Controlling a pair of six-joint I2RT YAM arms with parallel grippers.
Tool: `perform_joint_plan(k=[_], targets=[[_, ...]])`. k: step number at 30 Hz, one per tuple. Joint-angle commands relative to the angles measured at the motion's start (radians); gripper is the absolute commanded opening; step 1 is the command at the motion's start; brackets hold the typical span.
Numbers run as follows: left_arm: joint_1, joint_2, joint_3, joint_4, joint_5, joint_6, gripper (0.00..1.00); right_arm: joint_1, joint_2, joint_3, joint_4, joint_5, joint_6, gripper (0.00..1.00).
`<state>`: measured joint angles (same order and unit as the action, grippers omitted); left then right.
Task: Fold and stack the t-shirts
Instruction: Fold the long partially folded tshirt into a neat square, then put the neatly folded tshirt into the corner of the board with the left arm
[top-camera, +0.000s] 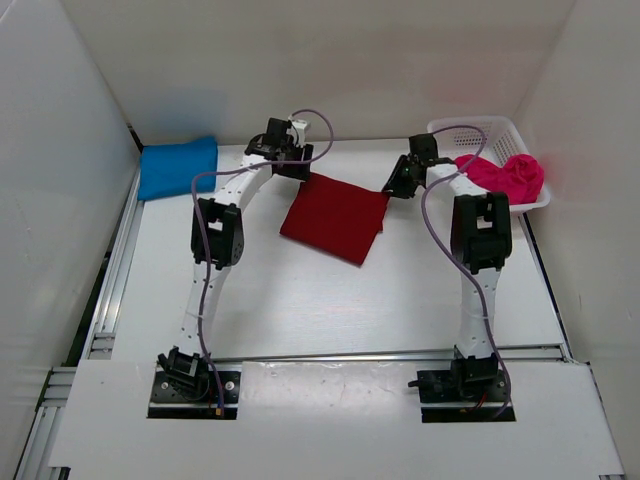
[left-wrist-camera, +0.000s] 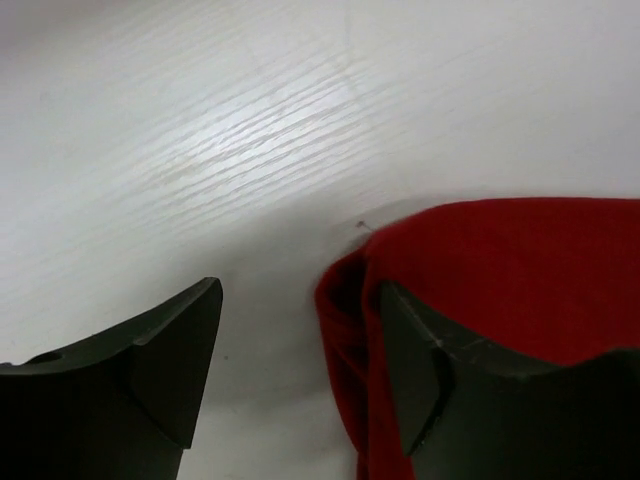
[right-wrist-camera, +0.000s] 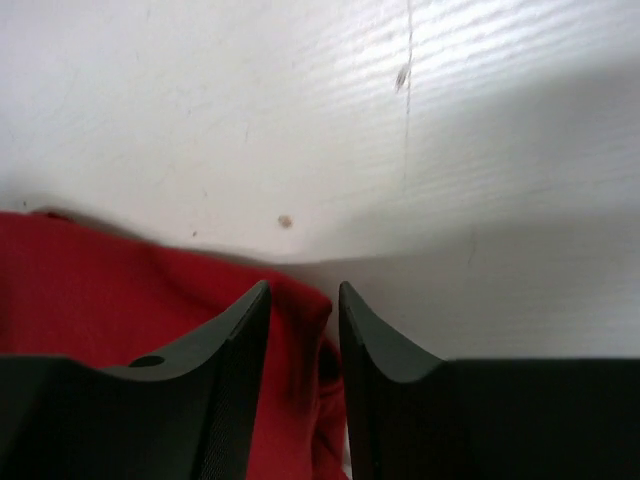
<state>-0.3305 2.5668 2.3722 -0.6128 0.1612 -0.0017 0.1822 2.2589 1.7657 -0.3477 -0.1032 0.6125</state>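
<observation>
I should grab the dark red t-shirt next with my left gripper, by its folded side edge facing the blue t-shirt, layers together. Then I can stack it there still folded.
A dark red t-shirt (top-camera: 335, 218) lies folded into a flat rectangle mid-table. My left gripper (top-camera: 290, 166) is at its far left corner. In the left wrist view that gripper (left-wrist-camera: 300, 290) is open wide, and the red t-shirt's (left-wrist-camera: 500, 270) folded corner lies loose beside the right finger. My right gripper (top-camera: 398, 186) is at the far right corner. Its jaws (right-wrist-camera: 304, 288) stand narrowly apart around the red cloth's (right-wrist-camera: 120, 300) edge, not pinching it. A folded bright blue t-shirt (top-camera: 178, 166) lies at the far left. A crumpled pink t-shirt (top-camera: 505, 175) lies inside the basket.
The white mesh basket (top-camera: 478, 130) stands in the far right corner against the wall. White walls close in the table on the left, back and right. Metal rails run along the left side and the near edge.
</observation>
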Motion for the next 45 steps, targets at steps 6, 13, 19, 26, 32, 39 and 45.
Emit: perform_joint_plan(k=[6, 13, 19, 26, 32, 39, 45], targets=[[0.013, -0.144, -0.051, 0.038, -0.175, 0.002, 0.82, -0.012, -0.137, -0.024, -0.021, 0.117, -0.039, 0.43], [0.059, -0.329, -0.307, 0.038, 0.117, 0.002, 1.00, 0.034, -0.340, -0.276, -0.025, 0.119, -0.039, 0.38], [0.059, -0.369, -0.472, 0.028, 0.334, 0.002, 1.00, 0.053, -0.385, -0.451, 0.101, -0.009, -0.002, 0.06], [0.041, -0.274, -0.472, -0.002, 0.279, 0.002, 1.00, 0.053, -0.176, -0.289, 0.056, -0.119, 0.020, 0.00], [0.041, -0.194, -0.427, -0.063, 0.308, 0.002, 1.00, 0.053, -0.026, -0.088, -0.088, -0.101, 0.007, 0.00], [0.031, -0.091, -0.401, -0.173, 0.403, 0.002, 0.86, 0.053, 0.010, -0.052, -0.108, -0.101, -0.002, 0.00], [0.031, 0.007, -0.329, -0.240, 0.644, 0.002, 0.59, 0.053, -0.012, -0.095, -0.050, -0.122, 0.009, 0.00]])
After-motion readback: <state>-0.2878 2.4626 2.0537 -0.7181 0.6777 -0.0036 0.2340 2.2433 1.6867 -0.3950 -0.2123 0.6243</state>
